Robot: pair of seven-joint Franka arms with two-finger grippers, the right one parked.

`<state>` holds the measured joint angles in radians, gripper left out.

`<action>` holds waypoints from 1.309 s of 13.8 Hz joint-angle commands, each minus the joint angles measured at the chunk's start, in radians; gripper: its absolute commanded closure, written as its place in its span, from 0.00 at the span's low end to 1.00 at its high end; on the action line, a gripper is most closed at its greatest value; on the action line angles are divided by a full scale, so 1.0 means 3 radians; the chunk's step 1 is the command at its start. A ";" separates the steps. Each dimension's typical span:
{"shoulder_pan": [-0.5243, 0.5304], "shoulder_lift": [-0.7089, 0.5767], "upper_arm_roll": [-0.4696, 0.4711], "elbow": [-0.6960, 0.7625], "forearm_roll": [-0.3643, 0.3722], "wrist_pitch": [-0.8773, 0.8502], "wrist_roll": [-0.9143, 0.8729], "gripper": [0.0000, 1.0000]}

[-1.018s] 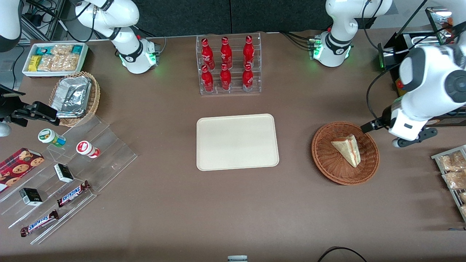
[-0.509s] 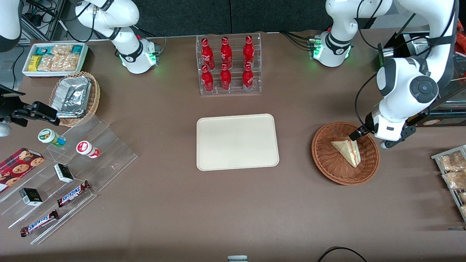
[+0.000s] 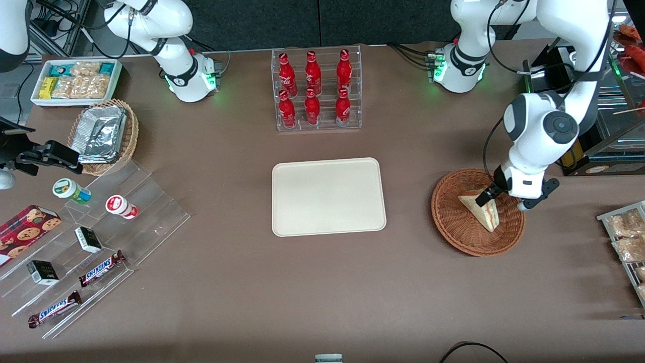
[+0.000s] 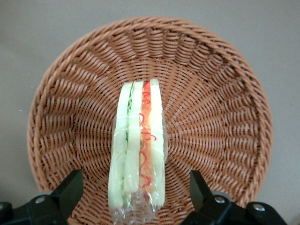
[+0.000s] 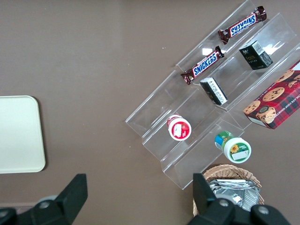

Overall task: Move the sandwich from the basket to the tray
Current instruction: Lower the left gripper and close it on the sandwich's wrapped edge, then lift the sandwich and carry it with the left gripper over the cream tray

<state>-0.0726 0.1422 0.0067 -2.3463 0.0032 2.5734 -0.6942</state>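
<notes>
The left gripper grabs the sandwich's flat outer bread sides next. They face each other with the sandwich's layered filling edge (image 4: 146,140) turned up between them.
The plastic-wrapped sandwich (image 3: 482,209) lies in the reddish-brown wicker basket (image 3: 453,222) toward the working arm's end of the table. Its layered edge (image 4: 139,150) faces the wrist camera, with woven basket wall (image 4: 211,93) all around it. My left gripper (image 3: 490,195) hangs open just above the sandwich's wide end. In the wrist view the gripper (image 4: 135,180) straddles that end, with a black finger (image 4: 70,185) on each side and a gap between each finger and the bread. The cream tray (image 3: 328,196) sits bare at the table's middle, beside the basket.
A clear rack of red bottles (image 3: 316,91) stands farther from the camera than the tray. A wire rack of snack bags (image 3: 625,242) lies at the working arm's end. Stepped acrylic shelves with candy bars (image 3: 90,252), a foil-filled tan basket (image 3: 103,136) and a white snack bin (image 3: 75,80) lie toward the parked arm's end.
The left arm has come in from the right over the basket and sandwich. The sandwich and basket have not moved.
</notes>
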 commanded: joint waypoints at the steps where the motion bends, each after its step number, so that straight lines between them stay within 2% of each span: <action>1: -0.0029 0.0083 0.0008 -0.0007 -0.0102 0.0089 -0.0058 0.00; 2: -0.0034 0.0129 0.0008 -0.0007 -0.0103 0.0094 -0.0058 0.00; 3: -0.0034 0.0160 0.0008 -0.0007 -0.0103 0.0094 -0.0058 0.06; 4: -0.0034 0.0165 0.0008 -0.0012 -0.0103 0.0099 -0.0058 0.34; 5: -0.0034 0.0165 0.0008 -0.0012 -0.0103 0.0094 -0.0053 0.69; 6: -0.0034 0.0165 0.0008 -0.0012 -0.0093 0.0094 -0.0038 0.99; 11: -0.0039 0.0165 0.0008 0.0028 -0.0082 0.0048 -0.0002 1.00; 14: -0.0065 0.0216 -0.0129 0.0207 -0.0082 -0.0099 -0.0079 1.00; 16: -0.0095 0.0191 -0.0140 0.0436 -0.0082 -0.0476 -0.0094 1.00; 18: -0.0233 0.0201 -0.0135 0.0839 -0.0052 -0.1099 -0.0089 1.00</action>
<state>-0.1108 0.1936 -0.0354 -2.2116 -0.0184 2.3897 -0.7067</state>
